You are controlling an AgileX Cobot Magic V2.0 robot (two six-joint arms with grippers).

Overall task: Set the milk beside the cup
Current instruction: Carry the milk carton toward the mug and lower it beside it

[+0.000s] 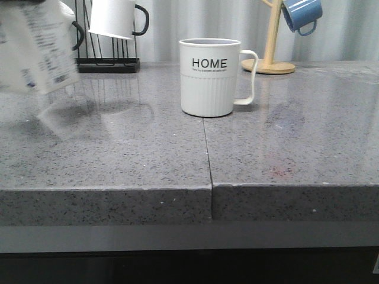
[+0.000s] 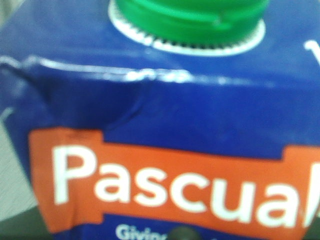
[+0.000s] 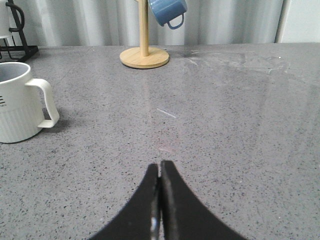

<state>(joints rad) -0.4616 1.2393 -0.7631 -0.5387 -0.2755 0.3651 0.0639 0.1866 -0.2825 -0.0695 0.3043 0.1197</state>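
My left gripper should keep holding the carton, and needs to carry it about 13 cm toward the cup and lower it about 5 cm before letting go. The tilted carton's lower edge point(image 1: 44, 92) is above the grey counter, still far short of the cup point(image 1: 210, 77).
The milk point(image 1: 35, 50) is a white carton at the far left of the front view, tilted, blurred and off the counter. In the left wrist view the milk point(image 2: 160, 110) fills the frame with its dark blue top, green cap and orange "Pascual" band. My left gripper's fingers are hidden behind it and it holds the carton up. The cup point(image 1: 210, 77), a white "HOME" mug with a white handle, stands mid-counter, well to the right of the carton. It also shows in the right wrist view point(image 3: 15, 102). My right gripper point(image 3: 160, 167) is shut and empty above bare counter, right of the cup.
A wooden mug tree point(image 1: 269, 59) with a blue mug point(image 1: 302, 15) stands behind the cup to the right. A black wire rack point(image 1: 106, 62) with a black-handled white mug point(image 1: 115, 18) stands at the back left. A seam point(image 1: 207, 154) runs through the grey counter to its front edge.
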